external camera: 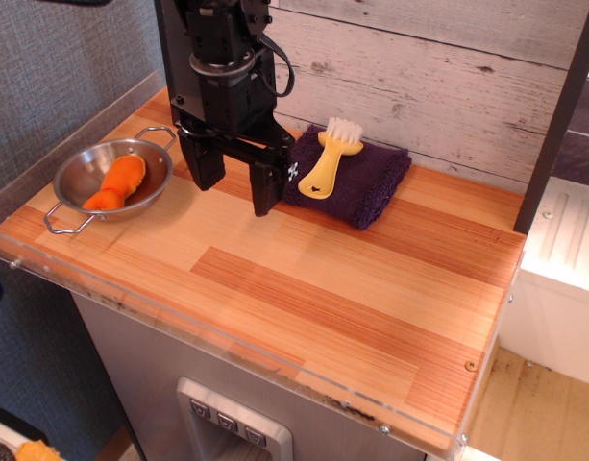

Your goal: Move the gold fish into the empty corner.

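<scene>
Next, my gripper grabs the gold fish by its plump orange body (126, 176), to move it into the empty corner (438, 399).
The gold fish (115, 184) is a small orange plush lying inside a shiny metal bowl (78, 169) at the left side of the table. My gripper (234, 192) hangs just right of the bowl, above the wood, fingers pointing down. Its two black fingers stand apart with nothing between them, so it is open and empty. The empty corner (448, 384) is the bare near-right corner of the striped wood tabletop, edged by a clear plastic rim, with a small screw head (470, 366).
A yellow-handled white-bristled brush (330, 158) lies on a folded dark purple towel (366, 187) at the back, right of my gripper. A grey plank wall runs behind. A dark post (553, 125) stands at the right back edge.
</scene>
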Robot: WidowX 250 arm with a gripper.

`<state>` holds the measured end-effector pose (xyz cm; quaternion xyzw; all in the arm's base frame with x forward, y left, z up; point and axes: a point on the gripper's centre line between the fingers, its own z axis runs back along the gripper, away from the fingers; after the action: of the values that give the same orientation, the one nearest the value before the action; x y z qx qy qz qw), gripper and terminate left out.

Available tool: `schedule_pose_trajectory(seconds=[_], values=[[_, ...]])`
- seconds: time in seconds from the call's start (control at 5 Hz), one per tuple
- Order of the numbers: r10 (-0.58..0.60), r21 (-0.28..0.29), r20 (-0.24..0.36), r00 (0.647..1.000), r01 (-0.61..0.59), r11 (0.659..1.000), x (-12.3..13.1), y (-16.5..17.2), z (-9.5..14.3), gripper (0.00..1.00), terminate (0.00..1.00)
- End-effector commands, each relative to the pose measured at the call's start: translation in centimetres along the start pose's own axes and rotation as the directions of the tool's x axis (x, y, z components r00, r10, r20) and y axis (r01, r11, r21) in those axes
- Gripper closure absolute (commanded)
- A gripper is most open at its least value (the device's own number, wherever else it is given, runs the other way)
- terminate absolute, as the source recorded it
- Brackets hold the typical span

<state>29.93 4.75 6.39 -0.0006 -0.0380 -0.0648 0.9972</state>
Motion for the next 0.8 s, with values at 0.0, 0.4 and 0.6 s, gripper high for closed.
schedule_pose_trajectory(seconds=[0.0, 0.4, 0.6], values=[[0.000, 0.000, 0.000, 1.000, 0.000, 1.000, 0.0, 0.0, 0.0, 0.00, 0.00], [0.061, 0.025, 0.014, 0.998, -0.061, 0.998, -0.2, 8.2, 2.4, 0.00, 0.00], [0.074, 0.049, 0.011, 0.997, -0.074, 0.996, -1.1, 11.4, 2.6, 0.00, 0.00]])
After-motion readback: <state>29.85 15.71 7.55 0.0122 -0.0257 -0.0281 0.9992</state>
